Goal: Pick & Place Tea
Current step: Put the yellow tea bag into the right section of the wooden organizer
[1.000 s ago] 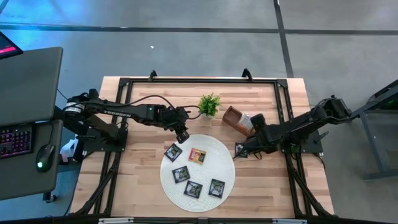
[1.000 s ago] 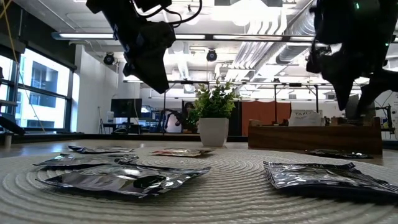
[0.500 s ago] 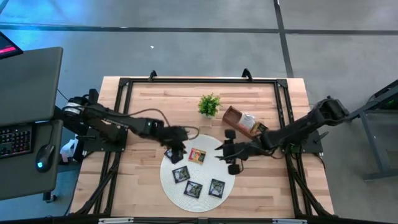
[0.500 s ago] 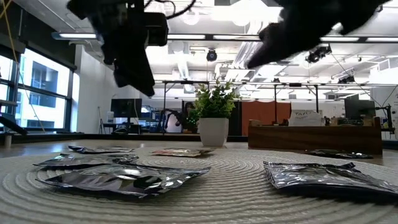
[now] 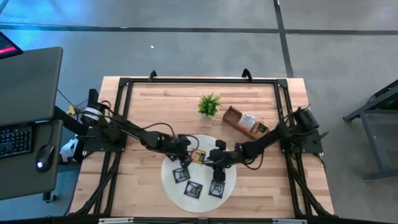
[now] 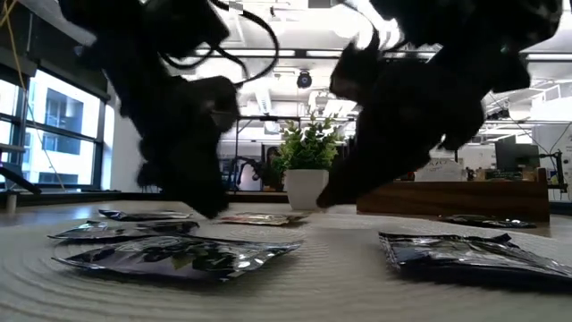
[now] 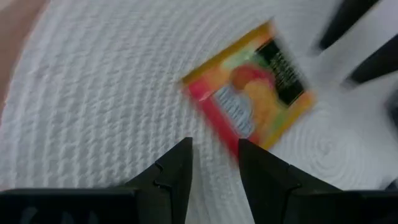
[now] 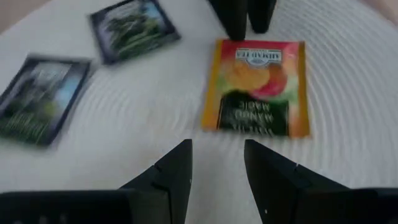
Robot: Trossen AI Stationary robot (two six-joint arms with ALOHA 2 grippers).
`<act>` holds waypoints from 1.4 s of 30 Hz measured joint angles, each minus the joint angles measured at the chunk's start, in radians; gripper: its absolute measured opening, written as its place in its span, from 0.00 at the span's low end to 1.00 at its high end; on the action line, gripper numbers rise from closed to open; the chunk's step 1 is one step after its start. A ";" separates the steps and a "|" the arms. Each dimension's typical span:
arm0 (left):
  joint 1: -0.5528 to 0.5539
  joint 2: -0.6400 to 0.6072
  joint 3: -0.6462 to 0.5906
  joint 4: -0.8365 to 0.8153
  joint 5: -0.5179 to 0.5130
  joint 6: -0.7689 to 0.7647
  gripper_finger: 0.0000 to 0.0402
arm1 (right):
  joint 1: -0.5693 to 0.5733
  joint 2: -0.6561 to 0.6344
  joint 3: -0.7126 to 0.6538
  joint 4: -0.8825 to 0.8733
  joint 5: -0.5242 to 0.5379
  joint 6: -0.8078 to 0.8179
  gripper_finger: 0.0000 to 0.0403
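Observation:
The right gripper isn't ready to close on the orange sachet yet and should move about 3 cm outward, over the sachet, first: its fingers end over white mat, short of the orange sachet's edge [image 5: 203, 158].
An orange, red and yellow tea sachet [image 5: 198, 156] lies flat near the middle of the round white mat [image 5: 200, 198]. Three black tea sachets [image 5: 193, 188] lie flat on the mat's near half. My left gripper [image 7: 214, 152] hangs low over the mat just left of the orange sachet [image 7: 249, 93], open, with only mat between its fingers. My right gripper [image 8: 216, 152] hangs low on the sachet's right side, also open and holding nothing. In the right wrist view the orange sachet [image 8: 258, 87] lies between the two grippers.
A small green potted plant [image 5: 209, 104] stands behind the mat. A brown wooden tray [image 5: 244, 122] sits at the back right. Another black sachet [image 6: 487, 221] lies off the mat to the right. A black frame [image 5: 199, 81] runs around the table's edges.
Both grippers have come down and closed in on the orange sachet. My left gripper went toward the table's near edge and a little right. My right gripper swept toward the table's left edge onto the mat, turning as it went. The sachets have stayed where they were.

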 joint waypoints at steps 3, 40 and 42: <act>0.000 0.031 0.005 0.051 0.010 -0.016 0.32 | -0.021 0.024 0.021 -0.030 0.002 0.149 0.35; 0.000 0.063 0.007 0.109 0.051 0.038 0.32 | -0.097 -0.054 0.021 -0.088 -0.118 0.210 0.03; -0.001 0.062 0.007 0.095 0.039 0.038 0.32 | -0.097 -0.116 0.021 -0.167 -0.116 0.182 0.02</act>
